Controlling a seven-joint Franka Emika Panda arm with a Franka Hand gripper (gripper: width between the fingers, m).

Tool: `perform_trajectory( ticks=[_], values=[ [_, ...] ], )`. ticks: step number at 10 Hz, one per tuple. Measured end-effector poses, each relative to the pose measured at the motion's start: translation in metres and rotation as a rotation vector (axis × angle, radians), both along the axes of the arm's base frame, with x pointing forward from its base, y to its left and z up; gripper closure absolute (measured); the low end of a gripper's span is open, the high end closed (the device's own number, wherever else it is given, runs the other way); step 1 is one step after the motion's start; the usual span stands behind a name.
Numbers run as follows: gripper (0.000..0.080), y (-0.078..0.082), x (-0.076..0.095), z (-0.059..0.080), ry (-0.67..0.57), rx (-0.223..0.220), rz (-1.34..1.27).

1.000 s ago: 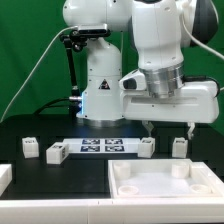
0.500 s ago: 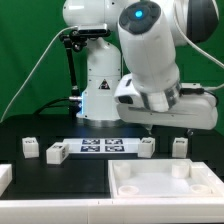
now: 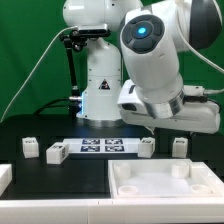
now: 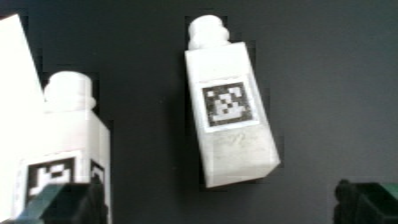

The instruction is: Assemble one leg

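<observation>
My gripper is going to grab the leg by its tagged body (image 3: pixel 180 148) (image 4: pixel 233 116) next. The leg's round peg then stays free to enter the white panel.
Four small white legs stand on the black table in the exterior view: two at the left (image 3: pixel 29 148) (image 3: pixel 56 152) and two at the right (image 3: pixel 147 146) (image 3: pixel 180 146). My gripper (image 3: pixel 152 127) hangs just above and behind the two right legs, its fingers mostly hidden by the arm. In the wrist view a leg (image 4: pixel 231 105) with a square marker tag lies ahead of the gripper (image 4: pixel 210 205), and a second leg (image 4: pixel 68 140) lies beside one dark fingertip (image 4: pixel 54 205). The jaws stand wide apart with the tagged leg ahead between them.
The marker board (image 3: pixel 103 146) lies between the leg pairs. The large white rimmed panel (image 3: pixel 130 190) fills the front right. Another white part (image 3: pixel 4 178) shows at the front left edge. The robot base (image 3: pixel 98 90) stands behind, with cables at the exterior view's left.
The arm has swung and its wrist has turned: the hand now sits at a new angle, but still about as high as before, near the right pair of legs. No part has moved.
</observation>
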State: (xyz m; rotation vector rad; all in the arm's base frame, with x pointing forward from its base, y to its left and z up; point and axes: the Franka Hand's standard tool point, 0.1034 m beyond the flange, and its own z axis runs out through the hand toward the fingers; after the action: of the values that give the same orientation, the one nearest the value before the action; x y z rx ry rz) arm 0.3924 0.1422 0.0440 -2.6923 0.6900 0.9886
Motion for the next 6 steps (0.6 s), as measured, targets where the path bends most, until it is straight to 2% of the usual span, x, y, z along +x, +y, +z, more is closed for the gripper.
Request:
perform_trajectory(
  ticks=[2,3,4,6],
  values=[
    [0.0150,0.015,-0.010,-0.005,-0.031,0.026,0.061],
    [0.0150,0.015,-0.011,-0.010,-0.052,0.040,0.081],
    [0.0150,0.014,-0.016,-0.015,-0.053,0.033,0.076],
    [0.0150,0.013,-0.017,-0.015,-0.045,0.022,0.061]
  ],
)
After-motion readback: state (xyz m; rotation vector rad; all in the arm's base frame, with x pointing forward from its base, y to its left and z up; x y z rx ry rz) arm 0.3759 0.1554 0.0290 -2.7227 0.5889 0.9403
